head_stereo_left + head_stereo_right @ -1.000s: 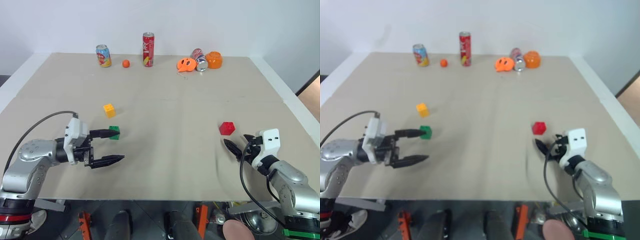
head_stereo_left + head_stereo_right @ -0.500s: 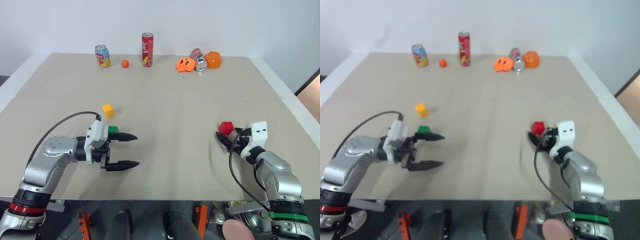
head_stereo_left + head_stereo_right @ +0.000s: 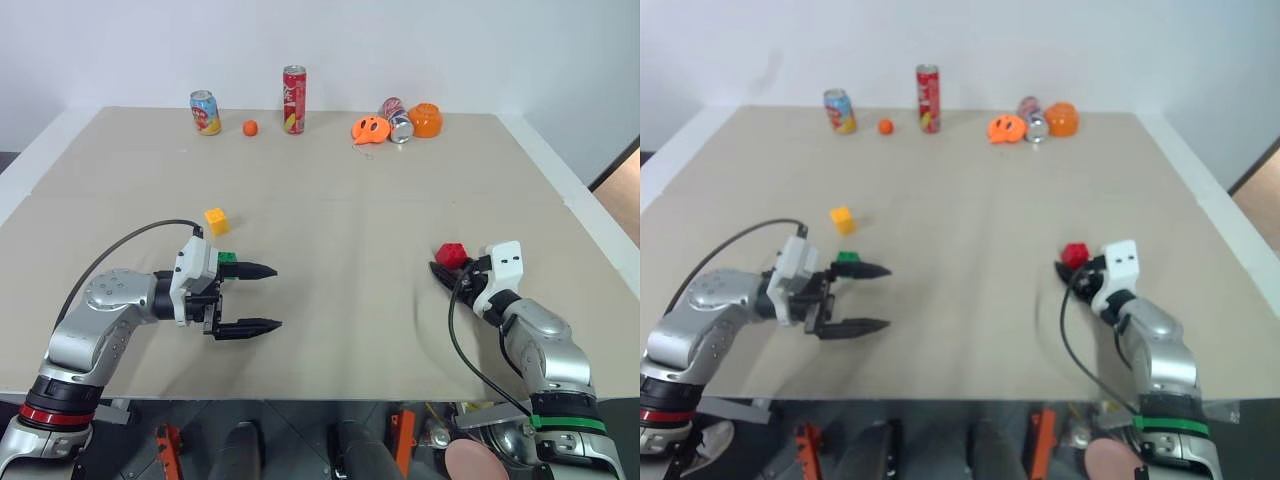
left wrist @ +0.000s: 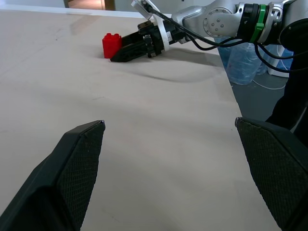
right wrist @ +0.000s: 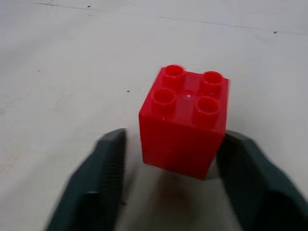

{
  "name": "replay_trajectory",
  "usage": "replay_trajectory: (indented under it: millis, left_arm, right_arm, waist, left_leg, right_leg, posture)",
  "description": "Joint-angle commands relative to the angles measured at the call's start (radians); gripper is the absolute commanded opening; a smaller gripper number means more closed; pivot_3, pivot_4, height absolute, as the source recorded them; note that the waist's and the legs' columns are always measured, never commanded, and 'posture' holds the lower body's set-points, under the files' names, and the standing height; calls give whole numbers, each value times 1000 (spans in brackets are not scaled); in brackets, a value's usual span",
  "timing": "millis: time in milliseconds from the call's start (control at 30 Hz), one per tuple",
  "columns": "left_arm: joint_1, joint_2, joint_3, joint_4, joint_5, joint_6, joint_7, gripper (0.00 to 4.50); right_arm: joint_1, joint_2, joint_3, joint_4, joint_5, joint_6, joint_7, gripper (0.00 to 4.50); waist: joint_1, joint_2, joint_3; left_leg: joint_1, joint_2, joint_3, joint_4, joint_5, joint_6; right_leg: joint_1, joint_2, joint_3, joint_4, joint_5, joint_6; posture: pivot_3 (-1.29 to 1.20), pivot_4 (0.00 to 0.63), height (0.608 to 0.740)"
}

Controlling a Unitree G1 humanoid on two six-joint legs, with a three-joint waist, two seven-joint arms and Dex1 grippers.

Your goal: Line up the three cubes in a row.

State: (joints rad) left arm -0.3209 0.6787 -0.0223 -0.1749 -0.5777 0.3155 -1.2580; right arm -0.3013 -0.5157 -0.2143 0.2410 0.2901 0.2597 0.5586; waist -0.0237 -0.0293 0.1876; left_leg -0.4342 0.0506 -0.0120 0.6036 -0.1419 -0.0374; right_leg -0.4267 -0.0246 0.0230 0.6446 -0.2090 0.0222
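Note:
The red cube's base [image 3: 451, 264] is far from the green cube, and my right gripper's fingers are not yet shut on the red cube. My right gripper shuts on the red cube and moves it toward the green cube next.
The red cube [image 3: 452, 254] sits at the right of the table with my right gripper's fingers around it, not yet [image 3: 446, 269] shut on it. In the right wrist view its fingers [image 5: 103, 178] stand on either side of the studded red cube [image 5: 185, 122], with a gap still at the left finger. The green cube [image 3: 228, 260] lies at the left, just behind the far finger of my left gripper [image 3: 277, 297], which is open, empty and pointing right. A short way behind the green cube is the yellow cube [image 3: 217, 220]. The left wrist view shows the red cube [image 4: 111, 44] across the table.
Along the far edge stand a short can [image 3: 206, 111], a small orange ball [image 3: 251, 127], a tall red can [image 3: 296, 98], an orange toy [image 3: 372, 128], a tipped can [image 3: 398, 118] and an orange bowl [image 3: 427, 119]. The table's right edge [image 3: 590, 215] runs near my right arm.
My right gripper reached forward to the red cube and its fingers closed in on it. The left gripper slid a little to the right, staying open.

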Motion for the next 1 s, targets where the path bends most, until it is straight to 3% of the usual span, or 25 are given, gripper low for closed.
replay_trajectory:
  millis: [33, 233, 400, 533, 733, 1000]
  left_arm:
    - [-36, -3, 50, -28, -45, 19, 21, 4500]
    - [-86, 26, 95, -30, -127, 100, 11, 4500]
    - [-92, 92, 108, -37, -178, 171, -54, 4500]
    - [-79, 138, 126, -40, -197, 189, -94, 4500]
    - [-48, 172, 171, -83, -240, 227, -96, 4500]
    - [145, 261, 288, -141, -210, 205, -122, 4500]
  right_arm:
    - [-23, -18, -15, -5, 2, -20, 13, 1269]
    - [-29, -29, 1, -15, 14, -4, 63, 1237]
    - [-30, -84, 83, -93, 77, 61, 301, 1237]
    - [-113, -145, 238, -63, 0, -17, 503, 1237]
    - [-348, -105, 418, 132, -63, -140, 788, 1237]
    - [-511, -3, 525, 435, -169, -368, 957, 1237]
  waist:
    - [0, 0, 0]
    - [-1, 0, 0]
    - [-2, 0, 0]
    - [-7, 0, 0]
    - [-16, 0, 1]
    - [-21, -1, 1]
  left_leg:
    - [0, 0, 0, 0, 0, 0]
    - [1, 0, 0, 1, 0, 0]
    - [2, 0, 0, 1, 0, 1]
    - [3, 1, 0, 1, -1, 1]
    - [4, 1, 1, 1, -1, 1]
    - [3, 1, 0, -1, -2, 1]
  right_leg:
    - [0, 0, 0, 0, 0, 0]
    - [1, 0, 0, 1, 0, 0]
    - [1, 1, 1, 2, 0, 0]
    - [1, 2, 1, 2, 0, 0]
    - [1, 2, 1, 2, 0, -1]
    - [1, 2, 1, 3, 0, -1]
  posture:
    - [0, 150, 740]
    - [0, 150, 740]
    - [0, 150, 740]
    - [0, 150, 740]
    - [0, 150, 740]
    - [0, 150, 740]
